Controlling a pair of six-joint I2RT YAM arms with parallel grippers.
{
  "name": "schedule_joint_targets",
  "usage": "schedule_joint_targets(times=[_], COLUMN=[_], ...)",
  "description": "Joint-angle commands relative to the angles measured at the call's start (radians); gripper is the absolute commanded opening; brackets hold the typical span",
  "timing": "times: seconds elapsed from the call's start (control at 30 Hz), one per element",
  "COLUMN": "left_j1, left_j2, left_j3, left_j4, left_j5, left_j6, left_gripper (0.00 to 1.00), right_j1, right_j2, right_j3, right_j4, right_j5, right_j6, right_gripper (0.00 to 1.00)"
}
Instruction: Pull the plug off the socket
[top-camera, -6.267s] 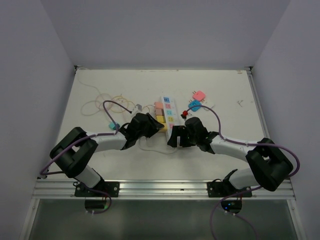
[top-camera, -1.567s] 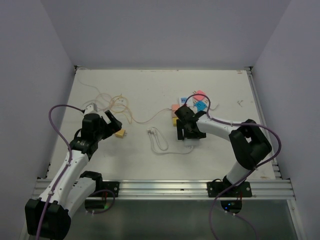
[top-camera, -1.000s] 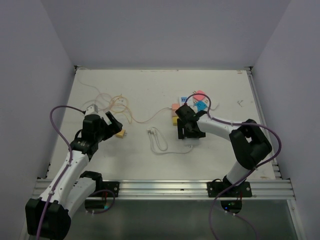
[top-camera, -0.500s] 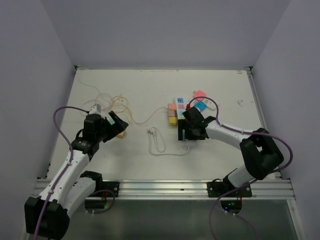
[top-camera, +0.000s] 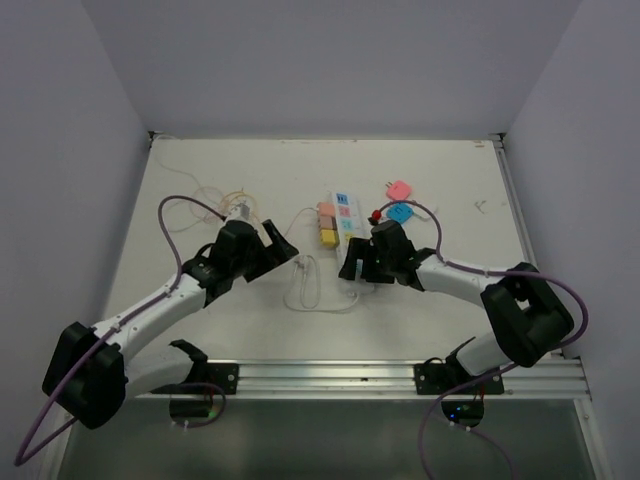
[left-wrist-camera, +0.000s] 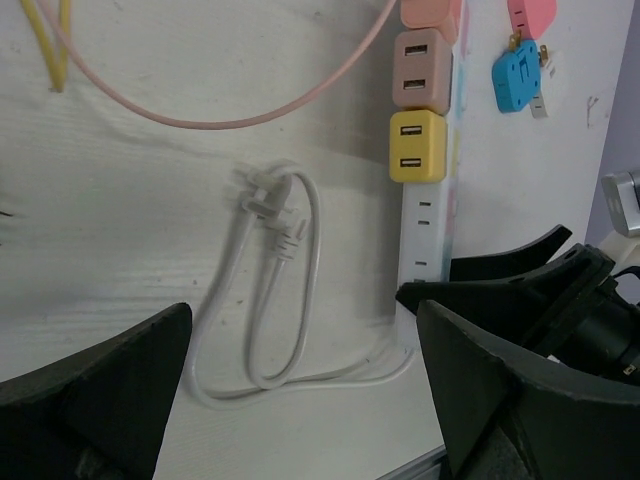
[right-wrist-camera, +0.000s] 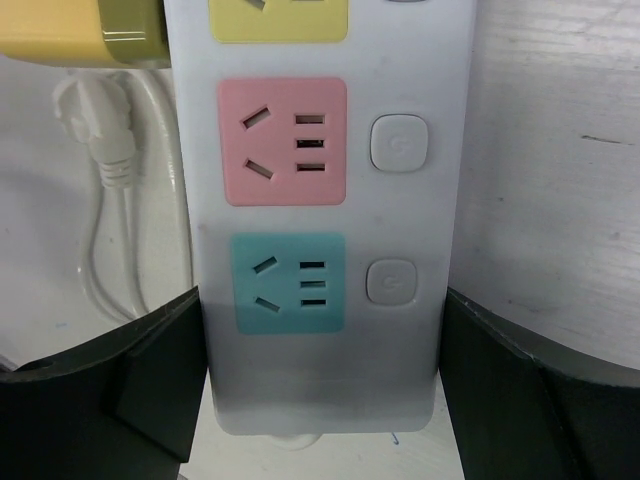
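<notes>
The left gripper has to pull the yellow plug (top-camera: 328, 238) (left-wrist-camera: 417, 146) off the socket, so next it should grab the plug by opposite sides, with the plug's port side toward the robot.
The socket (top-camera: 345, 215), a long white strip with pastel faces, lies mid-table, pointing away from me. Three plugs sit in a row on its left side: pink (top-camera: 325, 210), tan (top-camera: 327, 224) and yellow (top-camera: 329, 238). My right gripper (top-camera: 356, 268) is shut on the socket's near end; in the right wrist view its fingers (right-wrist-camera: 150, 380) press both sides of the socket (right-wrist-camera: 320, 200). My left gripper (top-camera: 282, 245) is open to the left of the plugs. In the left wrist view it (left-wrist-camera: 300, 400) hangs over the socket's white cord (left-wrist-camera: 270, 300), with the yellow plug (left-wrist-camera: 417, 146) ahead.
A loose pink plug (top-camera: 399, 189) and a blue one (top-camera: 400, 211) lie right of the socket. Thin pink and yellow cables (top-camera: 225, 200) are tangled at the back left. The white cord (top-camera: 305, 290) loops between the arms. Walls close in the table's sides and back.
My left arm swung right from the table's left side to just beside the plugs, still open. My right gripper shifted the socket leftward.
</notes>
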Motion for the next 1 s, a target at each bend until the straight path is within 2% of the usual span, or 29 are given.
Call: schedule_joint_targets(times=[0.0,0.27,0.57,0.73,0.97], left_j1=[-0.055,-0.113,-0.113,-0.115,-0.113], left_j2=[0.07,0.245,0.42,0.48,0.517], left_j3=[0.086,0.186,0.275,0.293,0.324], left_j4=[0.102,0.144,0.173,0.214,0.23], left_j5=[-0.067,-0.147,-0.127,-0.111,-0.107], left_j6=[-0.059,-0.112,-0.119,-0.136,-0.142], left_gripper=[0.97,0.93,0.9,0.83,0.66], right_j1=[0.003,0.005,0.005,0.005,0.005], right_j2=[0.007,0.02,0.045,0.051,0.046], right_j3=[-0.055,-0.071,-0.074,-0.071,-0.064], right_j4=[0.099,0.127,0.134,0.136,0.104], right_j5=[-0.103,-0.123,-0.128,-0.126,-0.105], right_j6=[0.042,0.045,0.04,0.042,0.033], right_gripper=[0.0,0.0,0.0,0.0,0.0])
